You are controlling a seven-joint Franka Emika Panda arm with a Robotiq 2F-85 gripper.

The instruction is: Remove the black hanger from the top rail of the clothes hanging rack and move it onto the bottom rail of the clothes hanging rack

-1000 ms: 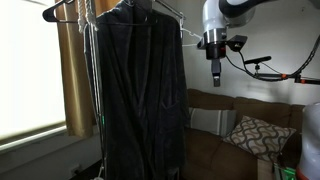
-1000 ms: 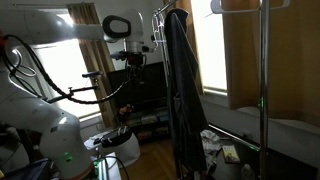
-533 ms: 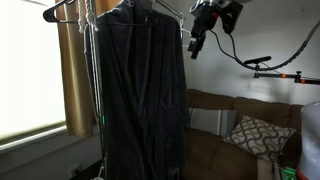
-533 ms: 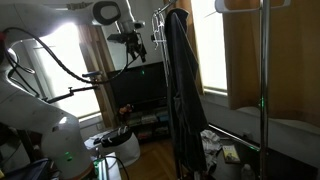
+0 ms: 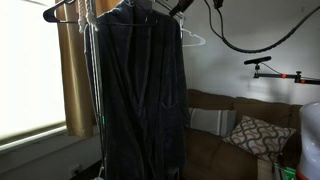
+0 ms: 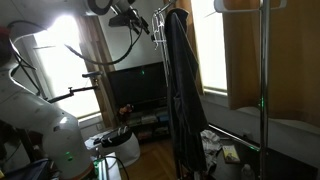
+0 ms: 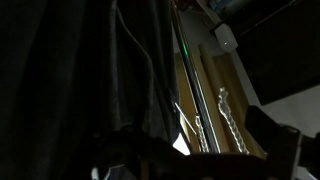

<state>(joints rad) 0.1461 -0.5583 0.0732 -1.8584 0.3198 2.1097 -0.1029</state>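
I need to hang the hanger's hook on the rack's bottom bar, so I need to reach the black hanger with my gripper and grab the end of the hanger nearest my gripper, which leaves the hook free.
A black hanger (image 5: 63, 12) hangs empty at the end of the rack's top rail, beside a long dark robe (image 5: 135, 95) that also shows in the exterior view from the side (image 6: 180, 90). A white hanger (image 5: 191, 38) sticks out past the robe. My gripper (image 5: 184, 6) is up at the top rail near the robe's shoulder, partly cut off by the frame edge; it also shows here (image 6: 136, 14). In the wrist view the gripper (image 7: 200, 140) is dark, its fingers apart and empty, with the rail (image 7: 193, 85) running between them. The bottom rail is partly in view.
A rack upright (image 6: 263, 90) stands beside the robe. A brown sofa with a patterned cushion (image 5: 255, 135) is behind the rack. A curtain (image 5: 72, 70) and a bright window lie to the side. A TV (image 6: 135, 90) and a black cable (image 5: 250, 45) are nearby.
My arm has risen and swung towards the rack: the gripper went from hanging beside the robe at chest height to the top rail, tilting from straight down to angled.
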